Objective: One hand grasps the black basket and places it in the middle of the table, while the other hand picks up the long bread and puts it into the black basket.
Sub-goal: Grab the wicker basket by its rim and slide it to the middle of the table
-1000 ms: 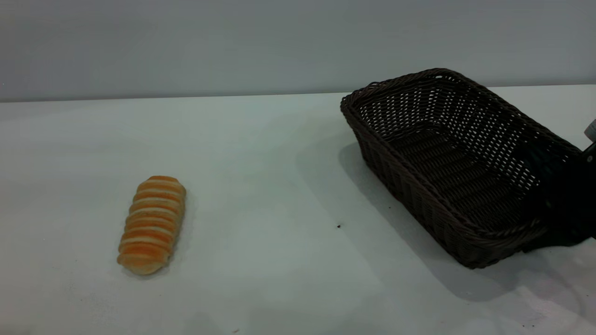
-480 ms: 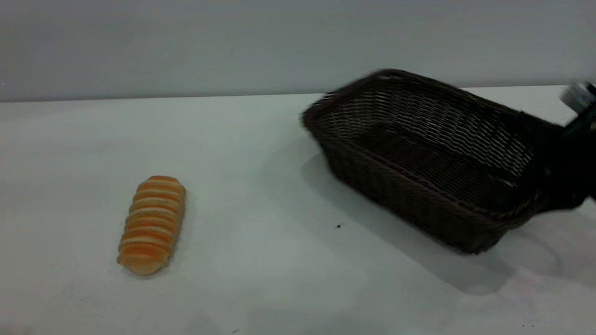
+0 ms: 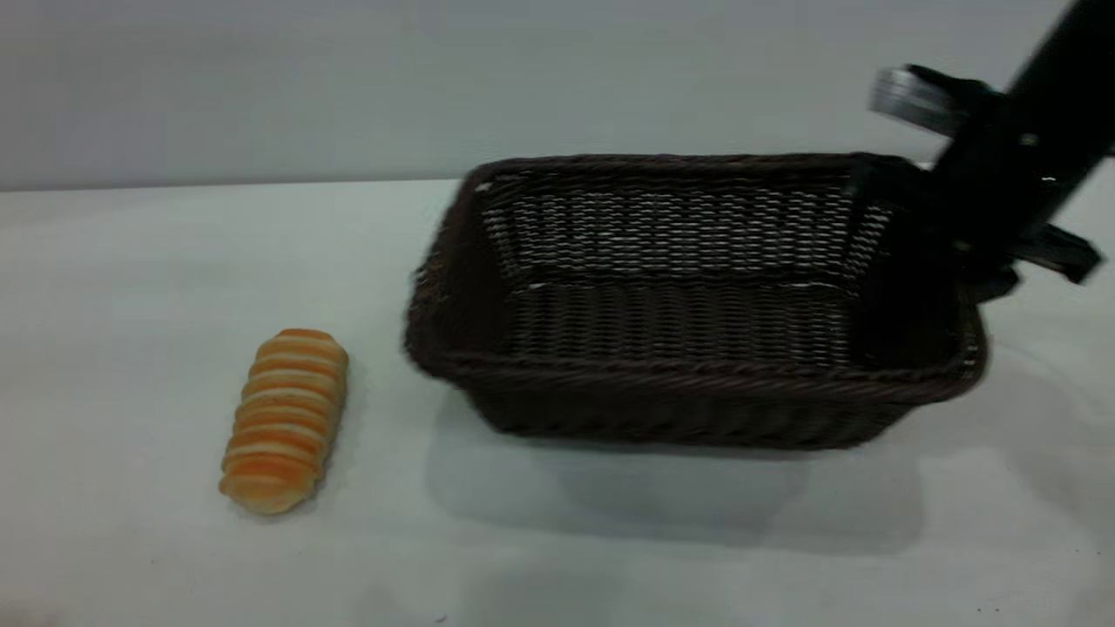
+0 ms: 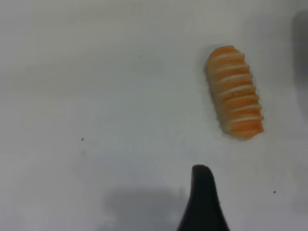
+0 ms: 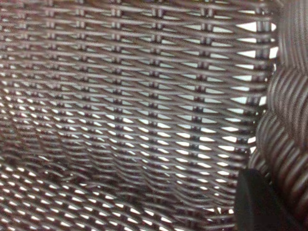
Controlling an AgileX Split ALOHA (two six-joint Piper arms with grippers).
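I will next put the long bread into the black basket (image 3: 688, 305), and for that I will grab the bread by its striped middle (image 3: 284, 420) with my left gripper.
The black basket (image 3: 688, 305) is a large dark wicker basket at the middle-right of the white table (image 3: 174, 252), long side toward the camera. My right gripper (image 3: 945, 231) is shut on the braided rim at the basket's right end. In the right wrist view one dark finger (image 5: 262, 204) lies against the rim (image 5: 284, 125), with the weave filling the view. The long bread (image 3: 286, 420), orange and cream striped, lies on the table left of the basket. It also shows in the left wrist view (image 4: 235, 91). One finger (image 4: 203, 197) of my left gripper hovers above the table, apart from the bread, with nothing beside it.
A grey wall (image 3: 348, 87) runs behind the table's far edge. A bare strip of table separates the bread from the basket's left end. A few tiny dark specks (image 4: 82, 139) mark the tabletop.
My right gripper has swung the basket leftward toward the table's middle and turned it so its long side faces the camera. The right arm has risen into view. The bread has not moved.
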